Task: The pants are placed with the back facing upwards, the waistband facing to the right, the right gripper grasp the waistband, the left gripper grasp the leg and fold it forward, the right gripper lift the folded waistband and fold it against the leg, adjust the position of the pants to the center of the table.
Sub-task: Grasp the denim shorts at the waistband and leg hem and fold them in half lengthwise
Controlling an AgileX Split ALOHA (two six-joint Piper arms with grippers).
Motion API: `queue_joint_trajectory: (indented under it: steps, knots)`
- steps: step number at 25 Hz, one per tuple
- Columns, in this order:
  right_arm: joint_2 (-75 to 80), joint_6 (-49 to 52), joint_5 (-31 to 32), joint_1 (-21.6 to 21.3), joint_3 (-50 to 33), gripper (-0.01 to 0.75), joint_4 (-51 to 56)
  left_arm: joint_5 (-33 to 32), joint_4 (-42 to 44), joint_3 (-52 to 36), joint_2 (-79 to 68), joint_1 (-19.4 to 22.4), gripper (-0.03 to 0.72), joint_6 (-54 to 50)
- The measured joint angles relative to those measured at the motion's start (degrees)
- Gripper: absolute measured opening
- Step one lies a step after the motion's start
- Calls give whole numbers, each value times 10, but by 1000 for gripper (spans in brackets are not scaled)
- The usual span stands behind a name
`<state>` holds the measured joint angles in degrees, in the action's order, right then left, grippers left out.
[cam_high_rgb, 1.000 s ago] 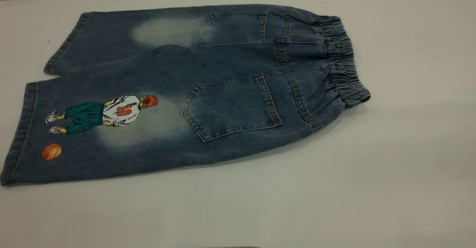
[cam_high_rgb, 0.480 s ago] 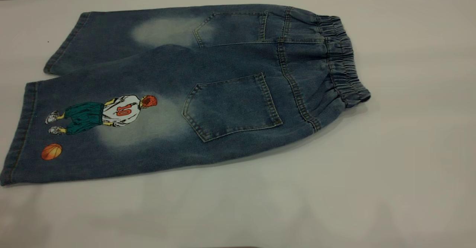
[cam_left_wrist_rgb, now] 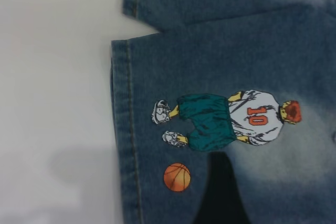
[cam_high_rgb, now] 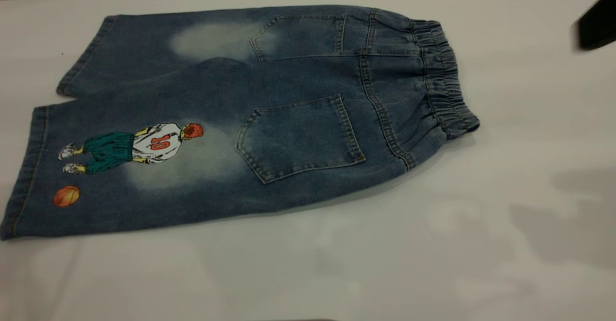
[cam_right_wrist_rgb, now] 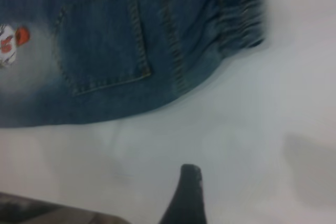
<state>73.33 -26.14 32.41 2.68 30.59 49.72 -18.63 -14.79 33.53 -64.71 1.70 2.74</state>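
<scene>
I will next grab the waistband corner on the basketball side with my right gripper, because the pants (cam_high_rgb: pixel 269 114) lie flat and only the gathered elastic (cam_high_rgb: pixel 442 75) stands up.
The pants (cam_high_rgb: pixel 269 114) lie flat on the table (cam_high_rgb: pixel 505 133), back up, both patch pockets showing, with the elastic waistband (cam_high_rgb: pixel 445 78) at the right. The leg (cam_high_rgb: pixel 120 167) with the number 10 player and the orange basketball is the nearer one, at the left. In the left wrist view my left gripper (cam_left_wrist_rgb: pixel 262 182) hovers above that leg (cam_left_wrist_rgb: pixel 220 66); one black finger (cam_left_wrist_rgb: pixel 220 195) shows beside the ball, open, holding nothing. My right gripper (cam_right_wrist_rgb: pixel 236 187) hangs over bare table in front of the waistband (cam_right_wrist_rgb: pixel 241 9), one finger (cam_right_wrist_rgb: pixel 185 198) showing, open and empty.
A black part of the right arm (cam_high_rgb: pixel 599 22) pokes in at the upper right edge. Soft shadows lie on the table at the front right. The table's back edge runs just behind the far leg.
A black arm part has come into the exterior view at the upper right, and shadows have spread over the table at the front right. The pants have not moved.
</scene>
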Motion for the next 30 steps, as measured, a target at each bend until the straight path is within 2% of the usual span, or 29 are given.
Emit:
queue_joint_trajectory:
  steps: [6, 12, 15, 30]
  knots:
    - [180, -263, -17, 0, 3, 591, 263, 22, -1, 0, -12, 0, 485, 12]
    - [302, -462, -6, 0, 9, 591, 506, 29, -1, 0, -12, 0, 485, 12]
    - [343, -486, 0, 0, 28, 591, 534, 31, -1, 0, -12, 0, 485, 12]
    - [483, -494, 24, 0, 132, 591, 545, 32, -2, 0, -12, 0, 485, 12]
